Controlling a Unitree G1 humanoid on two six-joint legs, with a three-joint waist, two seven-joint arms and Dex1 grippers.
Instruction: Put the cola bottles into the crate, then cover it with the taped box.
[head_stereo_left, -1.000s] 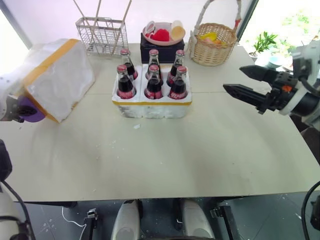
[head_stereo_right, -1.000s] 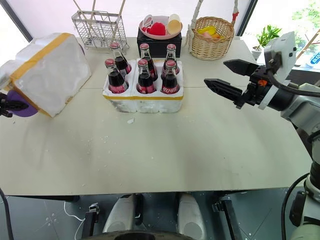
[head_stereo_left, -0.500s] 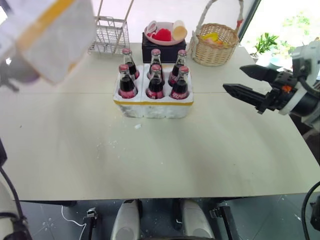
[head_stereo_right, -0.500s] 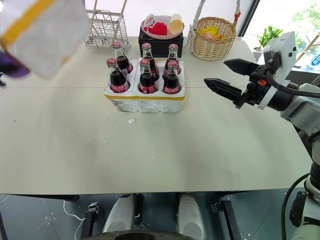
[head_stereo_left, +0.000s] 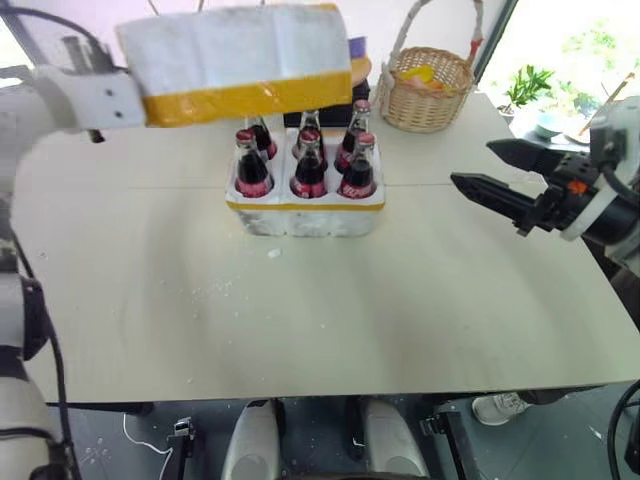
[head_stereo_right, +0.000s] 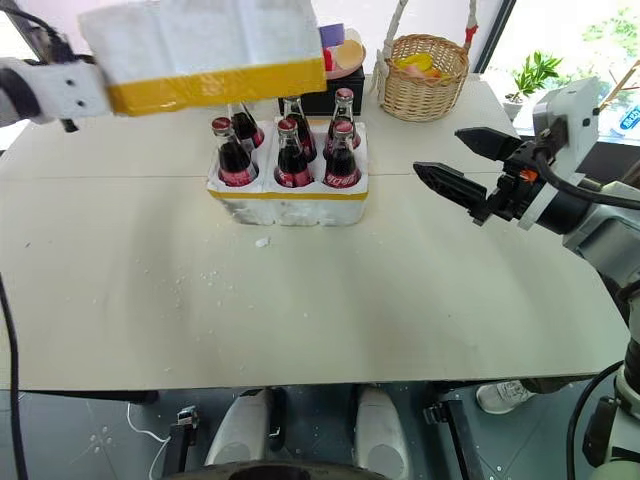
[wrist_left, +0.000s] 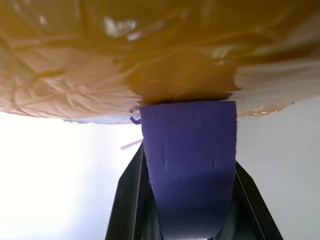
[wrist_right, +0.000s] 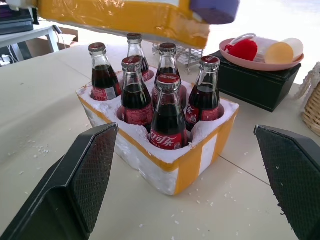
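Observation:
The taped box's yellow lower edge is still above the bottles in the crate, so my left gripper should move the box about 6 cm across, over the crate, and lower it about 4 cm onto the bottles before letting go.
Several cola bottles with red caps stand upright in the wells of the crate, a low white tray with a yellow band, at the middle back of the table. The taped box hangs level in the air just above and behind the bottle tops, its yellow band along the lower edge. My left gripper is shut on a purple tab fixed to the box's end. To the right of the crate my right gripper is open with nothing between its fingers, pointing toward the crate.
A wicker basket stands at the back right. Behind the crate a black box carries a pink plate. White crumbs lie on the table in front of the crate.
My left arm lifted the taped box off the table's left side, swung it right and rolled it level above the bottles. The right gripper stayed put.

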